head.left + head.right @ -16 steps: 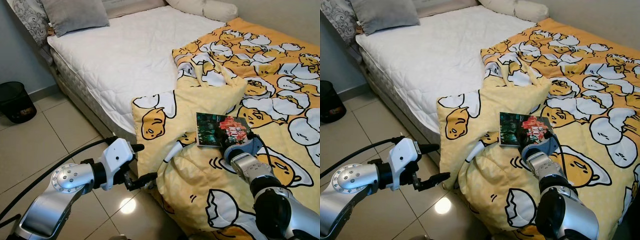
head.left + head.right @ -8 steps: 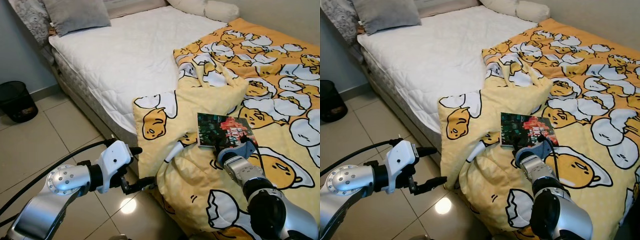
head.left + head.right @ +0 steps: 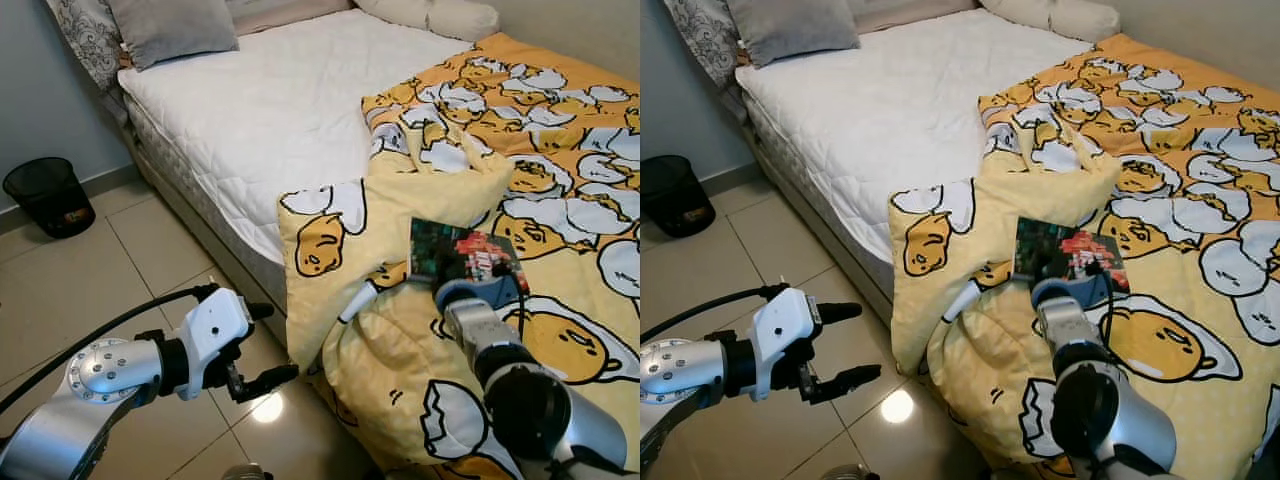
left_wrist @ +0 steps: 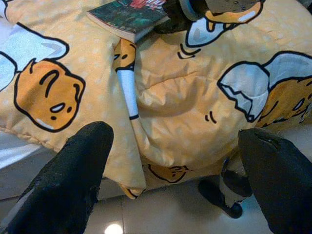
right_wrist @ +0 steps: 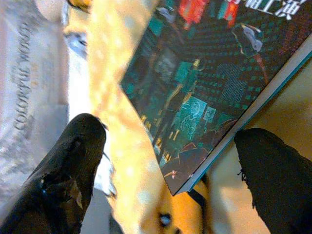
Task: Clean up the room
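Note:
My right gripper grabs the book across its thin lower edge next, since the book's cover spreads wider than my fingers open.
A dark paperback book (image 3: 458, 260) with red lettering lies flat on a rumpled yellow duvet (image 3: 520, 180) printed with egg cartoons. The duvet covers the right half of the bed and hangs over its near edge. My right arm (image 3: 478, 325) reaches across the duvet to the book's near edge. In the right wrist view my right gripper (image 5: 165, 134) is open, its two fingers straddling a corner of the book (image 5: 214, 73). My left gripper (image 3: 272, 343) is open with nothing in it, hovering over the floor beside the hanging duvet edge (image 4: 131, 161).
The bare white mattress (image 3: 270, 110) fills the bed's left half, with a grey pillow (image 3: 170, 25) at the head. A black wastebasket (image 3: 45, 195) stands on the tiled floor (image 3: 110, 280) by the wall. A black cable (image 3: 100, 340) trails from my left arm.
The camera has shifted, sliding the scene rightward. My right gripper has moved left along the book's near edge. My left gripper has drawn back from the hanging duvet.

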### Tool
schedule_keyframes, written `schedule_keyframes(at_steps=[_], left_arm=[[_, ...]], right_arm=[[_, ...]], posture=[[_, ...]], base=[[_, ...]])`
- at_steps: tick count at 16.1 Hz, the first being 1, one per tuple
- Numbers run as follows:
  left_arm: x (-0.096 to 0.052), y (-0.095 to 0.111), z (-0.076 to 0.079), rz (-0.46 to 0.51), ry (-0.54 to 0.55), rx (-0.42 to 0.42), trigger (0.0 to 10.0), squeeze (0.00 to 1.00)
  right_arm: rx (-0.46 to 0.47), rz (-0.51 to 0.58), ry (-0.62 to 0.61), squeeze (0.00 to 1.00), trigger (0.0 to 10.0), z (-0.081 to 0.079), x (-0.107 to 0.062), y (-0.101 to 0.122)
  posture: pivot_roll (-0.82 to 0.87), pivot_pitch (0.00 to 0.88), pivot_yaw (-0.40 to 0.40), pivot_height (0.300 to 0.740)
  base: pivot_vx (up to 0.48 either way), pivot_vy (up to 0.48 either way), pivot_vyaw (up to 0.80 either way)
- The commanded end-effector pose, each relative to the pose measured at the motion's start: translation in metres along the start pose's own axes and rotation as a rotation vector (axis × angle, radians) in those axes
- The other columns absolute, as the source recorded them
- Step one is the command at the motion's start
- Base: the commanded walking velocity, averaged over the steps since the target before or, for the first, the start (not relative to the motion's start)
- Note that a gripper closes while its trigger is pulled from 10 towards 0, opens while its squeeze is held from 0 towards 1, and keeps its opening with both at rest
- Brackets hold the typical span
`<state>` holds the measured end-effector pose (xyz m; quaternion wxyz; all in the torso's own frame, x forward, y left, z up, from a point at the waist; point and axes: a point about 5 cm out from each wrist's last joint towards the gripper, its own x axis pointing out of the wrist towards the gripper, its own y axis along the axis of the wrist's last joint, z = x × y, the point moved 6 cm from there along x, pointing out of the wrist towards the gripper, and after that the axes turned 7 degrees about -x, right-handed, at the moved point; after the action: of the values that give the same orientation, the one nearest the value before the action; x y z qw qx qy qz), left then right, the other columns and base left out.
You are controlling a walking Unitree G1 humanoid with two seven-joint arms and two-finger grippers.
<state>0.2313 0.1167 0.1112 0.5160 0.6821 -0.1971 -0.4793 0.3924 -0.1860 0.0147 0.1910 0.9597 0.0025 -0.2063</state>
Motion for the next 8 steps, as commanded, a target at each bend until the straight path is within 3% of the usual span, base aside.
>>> schedule_keyframes(at_steps=[1, 8], left_arm=[[-0.002, 0.004, 0.001, 0.005, 0.002, 0.009, 10.0, 1.0], [-0.008, 0.012, 0.004, 0.019, 0.01, 0.015, 10.0, 1.0]], right_arm=[[0.018, 0.03, 0.026, 0.0, 10.0, -0.009, 0.002, 0.006], [-0.024, 0.017, -0.101, 0.0, 10.0, 0.016, -0.002, -0.004]], posture=[[0.16, 0.045, 0.009, 0.74], [0.21, 0.103, 0.028, 0.74]], base=[[0.0, 0.0, 0.0], [0.0, 0.0, 0.0]])
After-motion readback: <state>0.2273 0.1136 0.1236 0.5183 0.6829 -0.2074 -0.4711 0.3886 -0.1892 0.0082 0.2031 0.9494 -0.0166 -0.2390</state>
